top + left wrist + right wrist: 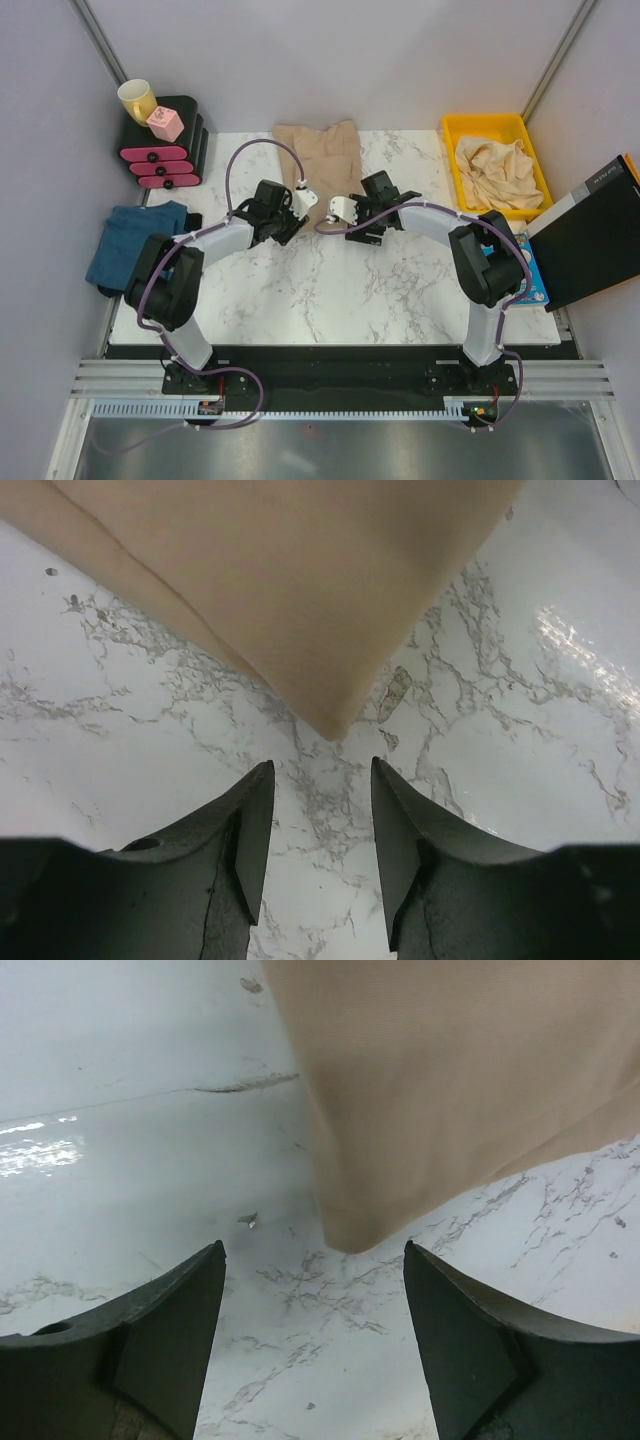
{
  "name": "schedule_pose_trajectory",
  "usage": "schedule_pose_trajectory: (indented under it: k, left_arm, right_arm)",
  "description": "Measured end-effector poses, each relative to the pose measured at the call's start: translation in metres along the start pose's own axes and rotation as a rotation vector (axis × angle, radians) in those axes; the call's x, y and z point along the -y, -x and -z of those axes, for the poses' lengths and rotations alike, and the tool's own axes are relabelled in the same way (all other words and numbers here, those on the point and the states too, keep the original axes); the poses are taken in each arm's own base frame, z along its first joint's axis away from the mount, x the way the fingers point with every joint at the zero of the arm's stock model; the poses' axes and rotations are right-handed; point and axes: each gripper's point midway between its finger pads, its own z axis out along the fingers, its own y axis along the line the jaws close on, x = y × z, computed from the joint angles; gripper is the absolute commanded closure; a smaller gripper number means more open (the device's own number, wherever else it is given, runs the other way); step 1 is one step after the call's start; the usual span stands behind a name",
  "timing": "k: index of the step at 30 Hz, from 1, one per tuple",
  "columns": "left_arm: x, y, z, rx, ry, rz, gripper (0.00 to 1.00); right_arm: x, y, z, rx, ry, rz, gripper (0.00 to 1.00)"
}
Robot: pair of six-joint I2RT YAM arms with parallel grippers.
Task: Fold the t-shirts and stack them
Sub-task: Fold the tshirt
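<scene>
My right gripper will next grab the tan t-shirt (320, 155) by its near corner, opposite my left gripper's corner, to fold the t-shirt over evenly.
A tan t-shirt (320, 155) lies folded flat at the back middle of the marble table. My left gripper (303, 200) is at its near left corner and my right gripper (343, 208) at its near right corner. In the left wrist view the left gripper (322, 770) is open, and the shirt's corner (300, 600) lies just beyond the fingertips, untouched. In the right wrist view the right gripper (315, 1250) stands wide open, also short of the corner of the shirt (450, 1090). A teal-blue t-shirt (135, 245) lies at the table's left edge. Beige t-shirts (497, 170) are crumpled in a bin.
The yellow bin (450, 135) sits at the back right. A black drawer unit with pink drawer fronts (165, 150) stands at the back left, with a yellow mug (137, 100) and a pink block (165, 123) on top. A black box (590, 235) leans at the right edge.
</scene>
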Motion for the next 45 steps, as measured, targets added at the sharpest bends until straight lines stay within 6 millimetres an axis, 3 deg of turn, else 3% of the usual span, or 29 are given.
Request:
schedule_pose_trajectory:
  k: [8,21,28,31,32,33,35,40,41,43,45]
  left_arm:
    - [-0.005,0.004,-0.015,0.009,0.026,-0.007,0.5]
    - [0.002,0.01,-0.02,0.018,0.013,-0.023,0.44]
    - [0.004,0.006,-0.027,0.003,0.005,-0.02,0.45]
    - [0.003,0.008,-0.03,0.004,0.005,-0.021,0.51]
    - [0.003,0.009,-0.032,0.003,0.004,-0.021,0.55]
    - [0.003,0.01,-0.033,0.003,0.003,-0.021,0.74]
    - [0.004,0.011,-0.036,-0.002,0.0,-0.018,0.98]
    - [0.006,0.009,-0.04,-0.031,-0.014,-0.014,0.98]
    - [0.007,0.009,-0.04,-0.036,-0.015,-0.013,0.98]
    - [0.007,0.008,-0.039,-0.043,-0.015,-0.014,0.98]
    - [0.006,0.008,-0.039,-0.05,-0.012,-0.015,0.98]
  right_arm:
    - [0.01,-0.002,-0.008,-0.002,-0.027,0.04,0.2]
    - [0.043,0.016,-0.028,0.045,-0.099,0.067,0.21]
    - [0.049,0.017,-0.032,0.049,-0.117,0.076,0.26]
    - [0.053,0.014,-0.033,0.048,-0.126,0.077,0.3]
    - [0.054,0.013,-0.033,0.047,-0.13,0.076,0.36]
    - [0.056,0.012,-0.033,0.047,-0.134,0.075,0.4]
    - [0.057,0.009,-0.034,0.043,-0.135,0.068,0.54]
    - [0.055,0.001,-0.038,0.033,-0.127,0.052,0.8]
    - [0.054,0.001,-0.038,0.034,-0.124,0.049,0.9]
    - [0.052,0.001,-0.039,0.035,-0.121,0.045,0.98]
    - [0.053,0.0,-0.039,0.037,-0.122,0.043,1.0]
